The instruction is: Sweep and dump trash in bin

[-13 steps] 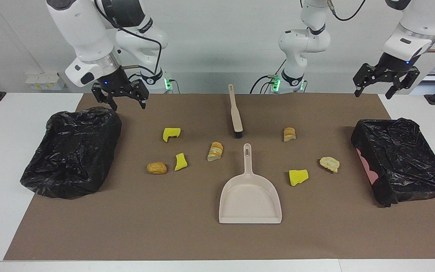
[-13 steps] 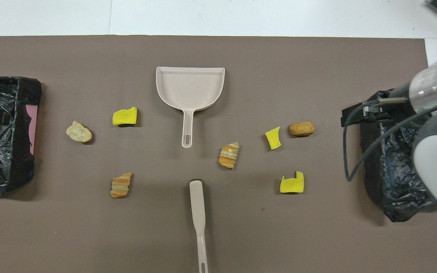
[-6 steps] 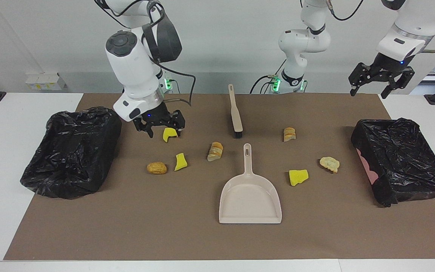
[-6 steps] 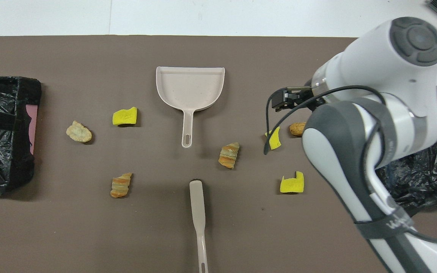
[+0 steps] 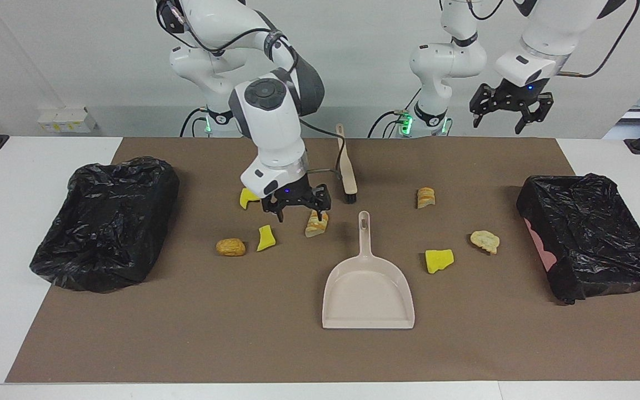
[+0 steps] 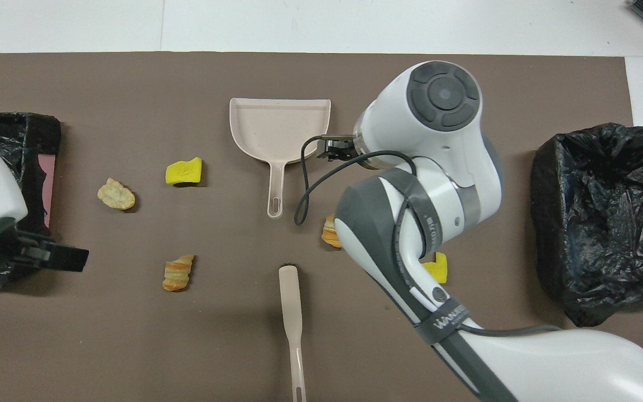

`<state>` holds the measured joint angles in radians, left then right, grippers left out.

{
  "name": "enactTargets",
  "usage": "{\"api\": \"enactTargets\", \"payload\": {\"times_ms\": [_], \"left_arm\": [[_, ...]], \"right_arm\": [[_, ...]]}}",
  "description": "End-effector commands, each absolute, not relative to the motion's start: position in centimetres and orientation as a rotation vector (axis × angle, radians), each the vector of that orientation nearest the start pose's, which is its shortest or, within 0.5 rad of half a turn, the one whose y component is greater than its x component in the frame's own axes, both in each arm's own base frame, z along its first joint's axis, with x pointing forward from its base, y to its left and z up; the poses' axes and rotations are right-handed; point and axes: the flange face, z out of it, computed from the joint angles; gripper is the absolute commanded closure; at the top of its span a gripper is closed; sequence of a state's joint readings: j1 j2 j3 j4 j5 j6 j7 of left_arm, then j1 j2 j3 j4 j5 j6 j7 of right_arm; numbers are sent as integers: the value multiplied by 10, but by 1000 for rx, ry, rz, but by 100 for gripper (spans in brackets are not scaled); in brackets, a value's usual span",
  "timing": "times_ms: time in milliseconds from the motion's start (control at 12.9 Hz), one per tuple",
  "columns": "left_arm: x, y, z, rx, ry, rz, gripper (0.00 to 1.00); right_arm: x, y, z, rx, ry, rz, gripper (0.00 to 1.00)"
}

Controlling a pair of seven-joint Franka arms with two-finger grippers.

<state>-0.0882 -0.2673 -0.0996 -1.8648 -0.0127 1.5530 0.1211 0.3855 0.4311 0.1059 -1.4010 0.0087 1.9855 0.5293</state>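
My right gripper grabs the dustpan by its narrow handle (image 6: 276, 191) next, since the dustpan's broad scoop spreads much wider than the gripper's fingers.
Three yellow chunks (image 5: 248, 197) (image 5: 265, 238) (image 5: 439, 260) and several tan bread pieces (image 5: 230, 247) (image 5: 316, 223) (image 5: 425, 197) (image 5: 485, 240) lie scattered on the brown mat. The beige dustpan (image 5: 368, 289) lies mid-mat, its handle toward the robots. The beige brush (image 5: 346, 166) lies nearer the robots, bristles toward the dustpan. My right gripper (image 5: 296, 208) is open and empty, well above the mat beside the dustpan. My left gripper (image 5: 509, 116) is open and empty, high over the mat beside the bin at its end. In the overhead view the right arm hides some scraps.
Two bins lined with black bags stand at the mat's ends, one (image 5: 106, 222) at the right arm's end and one (image 5: 592, 233) at the left arm's end. The dustpan (image 6: 279, 131) and brush (image 6: 291, 301) lie in line mid-mat.
My right gripper swung from beside the bin at its end toward the middle. My left gripper sank and shifted toward the middle. Nothing on the mat moved.
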Motion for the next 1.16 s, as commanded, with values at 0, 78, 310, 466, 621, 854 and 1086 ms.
{"api": "enactTargets", "payload": {"times_ms": [0,78,310,466,621,854,1086], "left_arm": [[424,-117,585,-3083,425,40,0],[425,-118,585,-3091,369,29,0],[431,-113,580,-3098,343,1,0],[433,-107,577,-3102,317,-1,0],[433,-106,577,-3103,315,-1,0],[431,-107,570,-3100,318,25,0],[429,-110,567,-3105,326,35,0]], "right_arm": [[644,354,466,-3010,103,-211,0],[645,366,461,-2998,164,-203,0],[643,412,421,-3001,212,-163,0],[632,436,402,-3022,166,-160,0],[626,449,392,-3021,141,-157,3],[613,461,378,-3063,90,-126,19],[602,466,364,-3105,51,-104,31]]}}
